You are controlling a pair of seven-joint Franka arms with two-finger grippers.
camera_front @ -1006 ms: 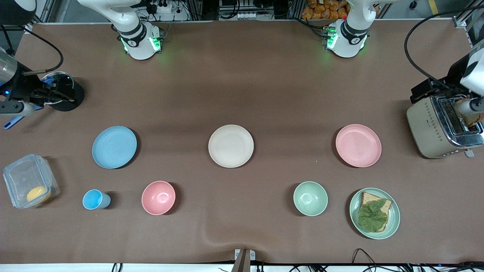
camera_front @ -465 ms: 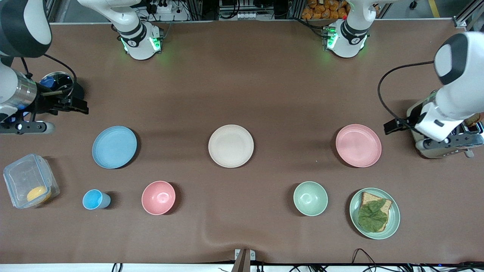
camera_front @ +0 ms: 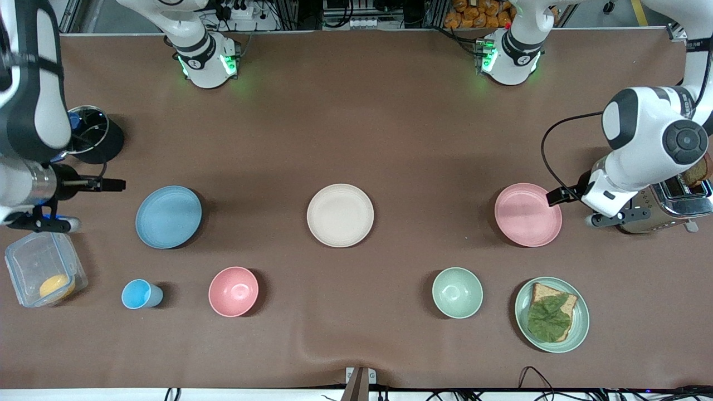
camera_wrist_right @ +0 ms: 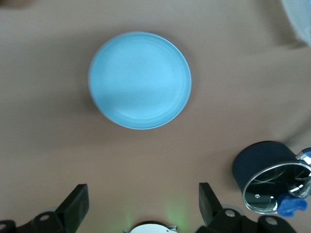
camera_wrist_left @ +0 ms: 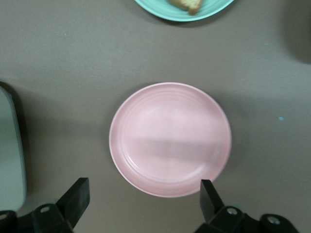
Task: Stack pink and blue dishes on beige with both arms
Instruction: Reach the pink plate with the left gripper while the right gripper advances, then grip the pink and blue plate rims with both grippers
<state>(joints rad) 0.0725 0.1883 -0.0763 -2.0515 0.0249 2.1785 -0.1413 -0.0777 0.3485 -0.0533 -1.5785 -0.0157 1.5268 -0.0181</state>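
Note:
My right gripper takes hold of the blue plate by its rim (camera_front: 140, 231) next, to stack it on the beige plate (camera_front: 340, 215).
The beige plate (camera_front: 340, 215) lies at the table's middle. At the left arm's end lies the pink plate (camera_front: 528, 214), and it shows whole at the middle of the left wrist view (camera_wrist_left: 170, 138). My left gripper (camera_front: 558, 196) hangs open and empty over that plate's rim on the toaster side; in its own view (camera_wrist_left: 144, 191) the fingers straddle the rim without touching. The blue plate (camera_front: 168, 216) rests toward the right arm's end and shows whole in the right wrist view (camera_wrist_right: 140, 80). My right gripper (camera_front: 114, 184) is open and empty (camera_wrist_right: 142, 199), over bare table beside the blue plate.
A toaster (camera_front: 657, 206) stands under the left arm. A green plate with bread and a leaf (camera_front: 551, 314), green bowl (camera_front: 457, 292), pink bowl (camera_front: 233, 291) and blue cup (camera_front: 139, 294) line the near side. A clear box (camera_front: 42, 273) and black lidded pot (camera_front: 89, 133) flank the right arm.
Both arms have come down with little sideways travel: the left gripper over the pink plate's rim, the right gripper beside the blue plate. No dish has moved.

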